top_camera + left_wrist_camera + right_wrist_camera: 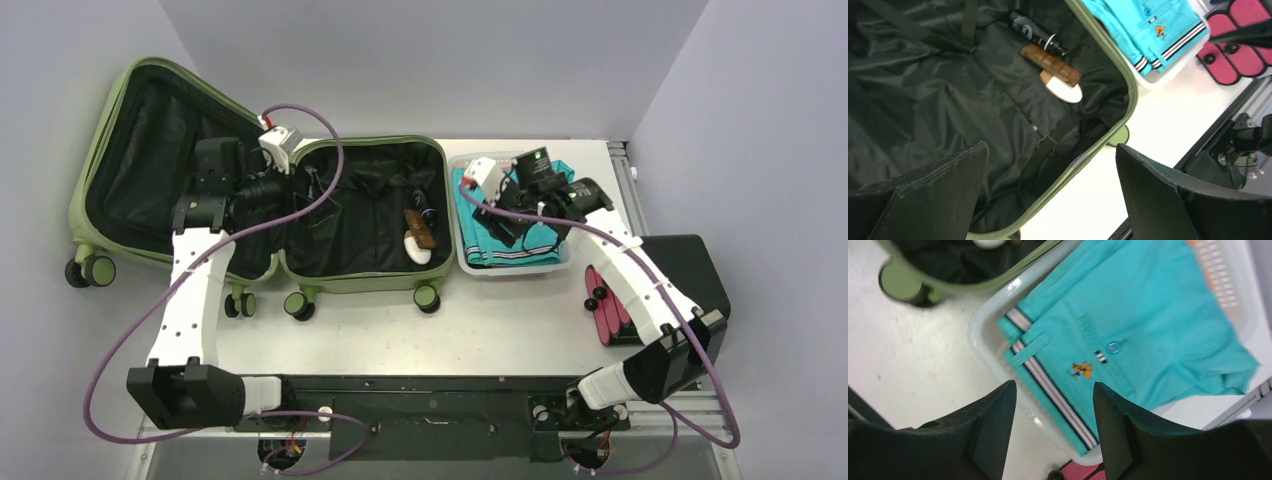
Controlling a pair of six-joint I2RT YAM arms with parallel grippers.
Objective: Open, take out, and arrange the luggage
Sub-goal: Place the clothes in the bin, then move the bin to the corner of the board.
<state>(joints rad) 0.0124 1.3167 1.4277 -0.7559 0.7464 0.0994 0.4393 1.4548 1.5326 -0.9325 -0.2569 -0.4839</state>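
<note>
My right gripper grabs the white basket's bare rim at its near corner (468, 268) beside the luggage (352, 284) next, to arrange the basket aside with clothes inside.
The olive-green luggage (352, 284) lies open on the table, its lid (92, 170) tilted up at the left. On its black lining lie a black bottle (421, 205), a brown bar (421, 230) and a white object (419, 250), also seen in the left wrist view as bottle (1035, 31), bar (1050, 64) and white object (1066, 92). My left gripper (290, 195) hovers over the luggage near its hinge, open and empty (1052, 150). My right gripper (510, 212) hovers over the basket's near-left corner, open and empty (1053, 387).
A white basket (462, 262) holding folded turquoise clothes (500, 246) stands right of the luggage; its rim (982, 335) and the clothes (1148, 315) show in the right wrist view. A black case (690, 270) with a pink-red side (605, 300) lies at the right edge.
</note>
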